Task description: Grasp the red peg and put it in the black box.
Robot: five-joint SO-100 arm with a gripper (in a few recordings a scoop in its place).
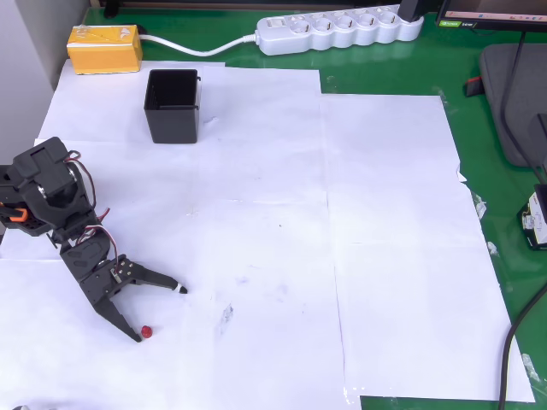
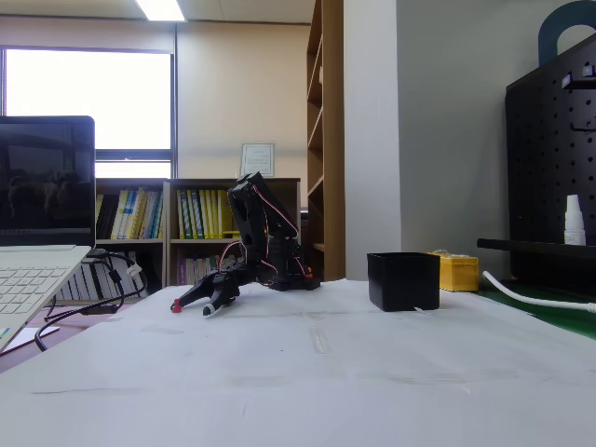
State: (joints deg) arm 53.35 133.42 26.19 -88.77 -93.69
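My gripper picks up the red peg (image 1: 146, 331) by its round sides next, to put it in the black box (image 1: 172, 106).
The red peg (image 1: 146, 331) is a tiny dark-red nub lying on the white paper near the front left in the overhead view; in the fixed view the peg (image 2: 175, 304) shows at the tip of a finger. My gripper (image 1: 160, 313) (image 2: 197, 304) is open and low over the paper, one fingertip (image 1: 135, 337) just left of the peg, the other (image 1: 180, 289) further up and to the right. Nothing is held. The black box (image 1: 172, 106) (image 2: 403, 280) stands upright and open at the back left, well away from the gripper.
A yellow block (image 1: 104, 49) lies behind the box. A white power strip (image 1: 338, 31) and its cable run along the back edge. The white paper sheets (image 1: 342, 256) cover the green table. A laptop (image 2: 37, 251) stands at the left in the fixed view.
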